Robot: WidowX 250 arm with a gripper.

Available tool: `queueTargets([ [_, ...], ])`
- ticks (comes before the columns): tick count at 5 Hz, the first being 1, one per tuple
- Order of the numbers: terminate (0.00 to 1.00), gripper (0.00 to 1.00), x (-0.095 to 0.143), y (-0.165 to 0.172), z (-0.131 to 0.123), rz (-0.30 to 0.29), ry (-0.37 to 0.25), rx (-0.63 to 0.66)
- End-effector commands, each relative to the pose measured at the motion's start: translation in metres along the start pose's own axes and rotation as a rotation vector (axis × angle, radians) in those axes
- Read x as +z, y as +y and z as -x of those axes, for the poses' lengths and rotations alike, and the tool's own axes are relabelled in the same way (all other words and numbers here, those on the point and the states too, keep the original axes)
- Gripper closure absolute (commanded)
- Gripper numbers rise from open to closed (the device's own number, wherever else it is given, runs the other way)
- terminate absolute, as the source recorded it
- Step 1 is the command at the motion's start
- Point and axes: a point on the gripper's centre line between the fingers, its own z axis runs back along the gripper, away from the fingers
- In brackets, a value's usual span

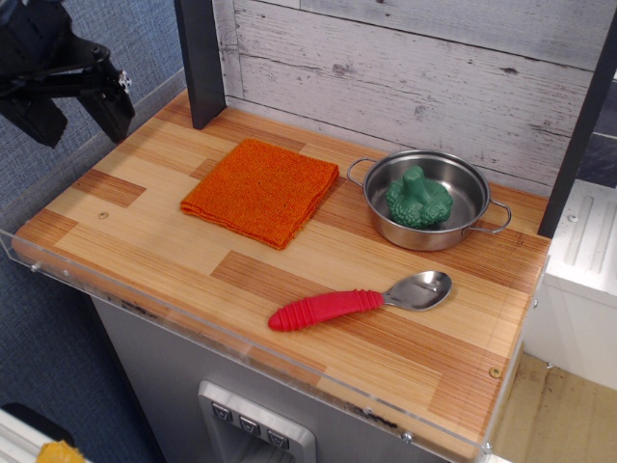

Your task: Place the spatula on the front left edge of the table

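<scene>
My gripper is to grab the spoon next by its red ribbed handle [326, 309], to put it on the front left edge of the table.
The spoon [359, 303] lies flat on the table [154, 241] near the front right, its red ribbed handle pointing left toward the front edge and its shiny metal bowl pointing right. My black gripper [79, 123] hangs above the table's far left corner, far from the spoon. Its two fingers stand apart and hold nothing. The front left part of the table is bare wood behind the clear acrylic rim [58, 275].
An orange folded cloth [260, 190] lies at the middle back. A steel pan [384, 224] with a green toy vegetable [420, 199] in it stands at the back right. A dark post [201, 60] rises at the back left; a white plank wall runs behind.
</scene>
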Motion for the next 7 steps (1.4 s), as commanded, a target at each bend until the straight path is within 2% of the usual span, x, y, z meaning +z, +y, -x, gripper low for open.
queueTargets([
  [1,0.00,0.00,0.000,0.000,0.000,0.000,0.000,0.000],
  [2,0.00,0.00,-0.003,-0.022,0.004,0.030,0.044,-0.148],
  [3,0.00,0.00,-0.010,-0.057,0.012,0.054,0.078,-0.212],
  [4,0.00,0.00,-0.023,-0.098,0.027,0.061,0.118,-0.339],
  [5,0.00,0.00,-0.036,-0.142,0.043,0.108,0.136,-0.455],
  [7,0.00,0.00,-0.072,-0.165,0.059,0.134,0.133,-0.697],
])
